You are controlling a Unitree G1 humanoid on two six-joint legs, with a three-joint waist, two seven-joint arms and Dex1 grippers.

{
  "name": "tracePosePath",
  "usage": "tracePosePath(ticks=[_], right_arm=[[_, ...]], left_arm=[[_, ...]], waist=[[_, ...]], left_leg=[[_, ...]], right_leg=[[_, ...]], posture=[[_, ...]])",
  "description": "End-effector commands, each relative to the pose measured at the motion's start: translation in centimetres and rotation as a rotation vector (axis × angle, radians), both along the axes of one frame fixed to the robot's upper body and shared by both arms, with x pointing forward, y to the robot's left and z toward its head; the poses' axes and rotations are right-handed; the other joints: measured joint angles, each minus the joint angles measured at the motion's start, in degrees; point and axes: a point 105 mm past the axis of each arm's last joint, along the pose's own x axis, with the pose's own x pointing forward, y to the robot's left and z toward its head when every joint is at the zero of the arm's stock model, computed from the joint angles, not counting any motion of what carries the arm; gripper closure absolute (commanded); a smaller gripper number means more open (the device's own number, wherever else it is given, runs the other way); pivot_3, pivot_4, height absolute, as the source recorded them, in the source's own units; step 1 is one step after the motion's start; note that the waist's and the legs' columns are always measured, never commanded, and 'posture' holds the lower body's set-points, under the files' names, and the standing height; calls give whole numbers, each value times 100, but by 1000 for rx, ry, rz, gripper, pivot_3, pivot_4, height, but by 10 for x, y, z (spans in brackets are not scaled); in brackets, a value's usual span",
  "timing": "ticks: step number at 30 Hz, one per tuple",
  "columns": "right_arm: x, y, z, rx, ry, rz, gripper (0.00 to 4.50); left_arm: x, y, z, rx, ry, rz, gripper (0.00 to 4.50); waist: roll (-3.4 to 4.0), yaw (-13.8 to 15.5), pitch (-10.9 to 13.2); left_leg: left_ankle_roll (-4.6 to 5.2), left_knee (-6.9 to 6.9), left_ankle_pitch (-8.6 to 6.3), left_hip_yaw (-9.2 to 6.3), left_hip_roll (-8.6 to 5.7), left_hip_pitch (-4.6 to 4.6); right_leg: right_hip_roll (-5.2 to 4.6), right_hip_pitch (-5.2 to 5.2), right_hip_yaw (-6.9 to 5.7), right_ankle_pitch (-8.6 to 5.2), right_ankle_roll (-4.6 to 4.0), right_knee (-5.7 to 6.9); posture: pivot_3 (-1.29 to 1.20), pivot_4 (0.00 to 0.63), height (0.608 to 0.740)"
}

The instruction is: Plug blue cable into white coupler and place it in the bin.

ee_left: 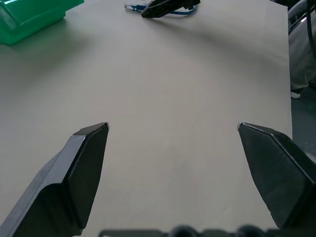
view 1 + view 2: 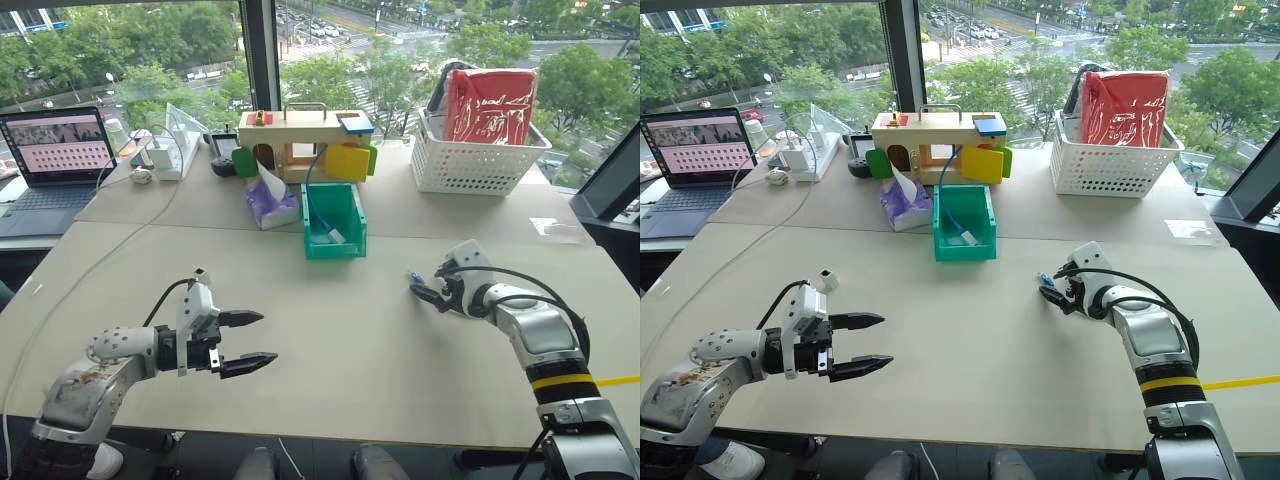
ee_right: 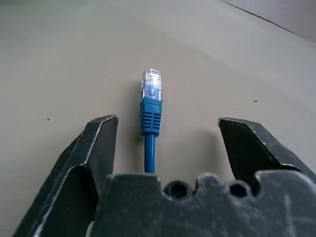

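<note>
The right gripper grips its connector boot (image 3: 151, 116) next, to plug in the blue cable.
A blue cable (image 3: 150, 106) lies on the table, its clear plug pointing away from the wrist. My right gripper (image 3: 168, 120) is open, one finger on each side of the plug end and neither touching it; it sits right of centre (image 2: 425, 292). The teal-green bin (image 2: 335, 248) stands at the middle back. Inside it lies another blue cable (image 2: 318, 215) with a small white block (image 2: 336, 237) at its end, which looks like the white coupler. My left gripper (image 2: 268, 337) hovers open and empty over the front left of the table.
A white lattice basket (image 2: 470, 165) holding a red bag stands at the back right. Behind the bin are a wooden box (image 2: 300, 140) and a purple tissue pack (image 2: 270, 205). A laptop (image 2: 55, 150) and a long white cord (image 2: 110, 250) are at the left.
</note>
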Motion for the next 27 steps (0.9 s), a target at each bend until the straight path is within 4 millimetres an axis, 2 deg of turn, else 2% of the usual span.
tracePosePath(ticks=[1, 2, 6, 8, 11, 13, 16, 19, 22, 27], right_arm=[[-3, 6, -1, 56, 16, 51, 2199], [-4, 10, -2, 56, 25, 68, 2447], [-8, 23, 0, 14, 15, 160, 3896], [-14, 30, 6, -32, -9, 240, 4423], [-42, 61, 14, -96, -36, 514, 4423], [-58, 75, 12, -104, -13, 619, 4423], [-73, 89, 2, -210, 1, 752, 4423], [-90, 113, -9, -307, 28, 955, 4423], [-83, 125, -6, -380, -12, 1045, 4423], [-61, 132, -5, -473, -60, 1083, 4423]], left_arm=[[0, -2, 9, 29, -69, -23, 0], [1, -1, 10, 34, -75, -22, 0], [8, -3, 16, 24, -89, -25, 0], [11, -4, 18, 14, -94, -33, 0], [15, -6, 12, 73, -104, -68, 0], [14, -8, 4, 116, -108, -108, 0], [14, -15, 0, 124, -105, -154, 0], [13, -24, -5, 152, -103, -232, 0], [8, -32, -7, 149, -70, -309, 0], [8, -41, -6, 156, -60, -366, 0]], waist=[[0, -8, 0], [0, -10, 0], [0, -22, 0], [0, -32, 0], [2, -24, 1], [3, -17, 2], [2, -24, 2], [3, -10, 2], [2, -42, 2], [2, -31, 1]], left_leg=[[0, 0, 0, 1, 0, 0], [0, 0, 0, 0, 0, 0], [0, -1, 0, 0, 5, 0], [0, -1, 0, 0, 5, 2], [0, -4, 0, 0, 5, 0], [0, -4, -1, 1, 6, -2], [0, -5, -1, 0, 5, -4], [0, 1, -1, 0, 4, -3], [-1, 5, 0, 2, 10, 1], [-1, 4, 0, 2, 18, 0]], right_leg=[[0, 0, 1, 0, 0, 0], [0, -1, 1, 0, 0, 0], [5, -2, 0, 0, 0, 2], [6, -3, 1, 0, 0, 2], [7, -6, 1, -1, 1, 3], [7, -8, 1, -1, 2, 2], [6, -10, 1, -3, 4, 1], [6, -8, 0, -19, 31, 3], [10, -5, 0, -23, 38, 3], [19, -8, 0, -16, 26, 5]], posture=[[0, 150, 733], [0, 150, 733], [0, 150, 733], [0, 150, 733], [0, 150, 733], [0, 150, 733], [0, 150, 733], [0, 150, 733], [0, 150, 733], [0, 150, 733]])
